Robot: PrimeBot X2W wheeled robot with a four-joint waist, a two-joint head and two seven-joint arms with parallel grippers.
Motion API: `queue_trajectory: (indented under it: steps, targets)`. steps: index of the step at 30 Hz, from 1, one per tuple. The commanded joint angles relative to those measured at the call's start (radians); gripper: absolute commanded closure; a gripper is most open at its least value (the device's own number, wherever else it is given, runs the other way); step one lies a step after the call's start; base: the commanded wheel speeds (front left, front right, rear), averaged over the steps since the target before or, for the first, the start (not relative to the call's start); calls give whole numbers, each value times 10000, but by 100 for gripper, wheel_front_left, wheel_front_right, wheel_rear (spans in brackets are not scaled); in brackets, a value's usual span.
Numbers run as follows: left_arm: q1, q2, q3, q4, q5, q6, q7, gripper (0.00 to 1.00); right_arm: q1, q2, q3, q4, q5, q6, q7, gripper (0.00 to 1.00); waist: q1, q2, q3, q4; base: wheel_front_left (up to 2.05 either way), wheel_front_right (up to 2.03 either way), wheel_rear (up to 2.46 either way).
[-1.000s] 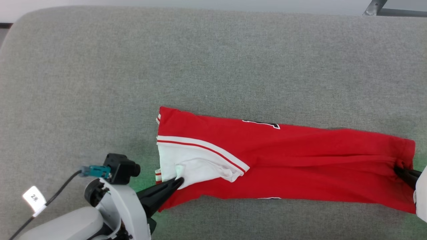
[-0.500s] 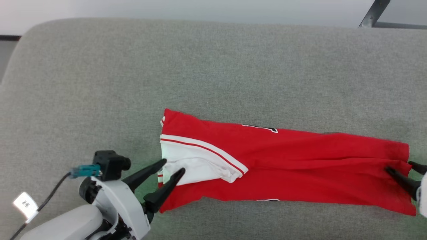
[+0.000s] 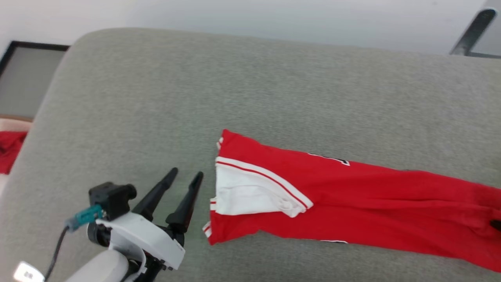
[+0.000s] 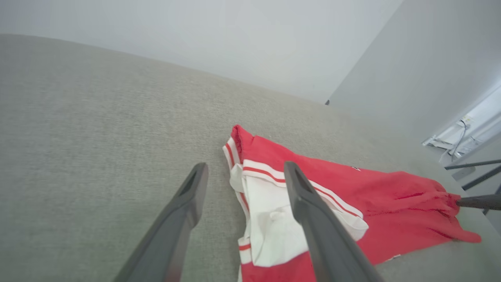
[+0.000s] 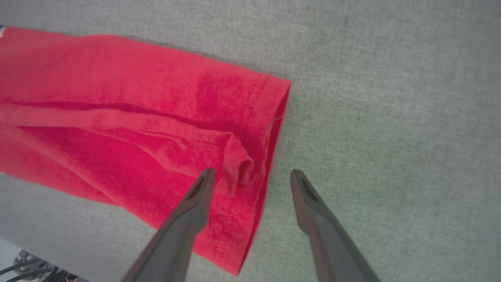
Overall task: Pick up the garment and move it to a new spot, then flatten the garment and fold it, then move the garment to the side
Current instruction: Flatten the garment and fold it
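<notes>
I should next grab the garment with my right gripper by the puckered middle of its red hem [image 5: 240,162]. The cloth stands up there, while the corners of the hem lie flat.
The garment [image 3: 352,199], a red jersey with a white sleeve and red-white trim, lies folded into a long strip across the grey cushion. My left gripper [image 3: 186,173] stands open just left of the sleeve end, with nothing between its fingers. In the left wrist view the left gripper [image 4: 245,166] points at the garment [image 4: 372,192] with a gap to the cloth. My right gripper [image 5: 252,172] is open over the hem of the garment [image 5: 117,98], one finger above the cloth and one above the cushion. A small pucker of hem sits between them, not pinched.
The grey cushion [image 3: 235,78] stretches wide to the left and far side of the garment. Another red cloth [image 3: 9,150] lies off the cushion's left edge, near a dark-framed panel [image 3: 27,78]. A metal strut [image 3: 471,29] stands at the far right corner.
Both grippers went from shut on the garment's ends to open and let it go. The left gripper drew back to the left of the sleeve. The camera has shifted.
</notes>
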Motion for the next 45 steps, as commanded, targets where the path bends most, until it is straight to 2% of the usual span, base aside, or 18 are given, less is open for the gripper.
queue_trajectory:
  steps: [1,4,5,7,12,17,18,19,21,23,29,35,40,45]
  targets:
    - [440,-390,585,132,519,140,-37,0,111,16,-200,196,59,-4,171,0,0,0,-115,456,0,0,0]
    - [1061,-1167,1687,369,1566,195,-38,0,-44,94,-419,574,-1,-4,460,0,0,0,-118,745,0,0,0]
    - [1061,-1167,1687,369,1566,195,-38,0,-44,94,-419,574,-1,-4,460,0,0,0,-118,745,0,0,0]
    - [1359,-1545,2267,522,2314,124,-39,0,-157,163,-518,802,-106,-4,619,0,0,0,-117,917,0,0,0]
    - [1850,-2428,3549,752,3684,-283,-39,0,-469,399,-682,1348,-409,-4,859,0,0,0,-100,1197,0,0,0]
    - [2055,-2996,4244,1051,4552,-837,-40,0,-618,562,-646,1912,-949,-5,990,0,0,0,-62,1317,0,0,0]
    - [2064,-3069,4284,1138,4679,-949,-40,0,-608,625,-644,2045,-1046,-5,1010,5,0,0,-54,1327,0,0,0]
    - [2041,-3126,4336,1231,4847,-1020,-40,0,-610,672,-623,2130,-1127,-5,1023,36,0,0,-48,1332,0,0,0]
    - [1988,-3301,4467,1386,5024,-1198,-40,0,-574,773,-589,2245,-1238,-7,953,72,0,0,-23,1323,0,0,0]
    - [1946,-3416,4557,1556,5174,-1368,-40,0,-585,844,-560,2348,-1308,-7,876,100,0,0,-11,1290,0,0,0]
    - [1856,-3641,4913,1925,5466,-1716,-40,0,-715,996,-518,2429,-1279,-7,569,100,0,0,-11,1096,0,0,0]
    - [1935,-3603,5260,1977,6036,-1776,-41,0,-1087,937,-551,2405,-1278,-8,110,100,0,0,-106,678,0,0,0]
    - [2043,-3573,5488,1938,6664,-1698,-39,0,-1374,623,-637,2422,-1393,-8,-394,100,0,0,5,173,0,0,0]
    - [2096,-3698,5862,1837,6883,-1799,-41,0,-1537,-4,-1018,2620,-1528,-8,-918,100,0,0,229,-294,0,0,0]
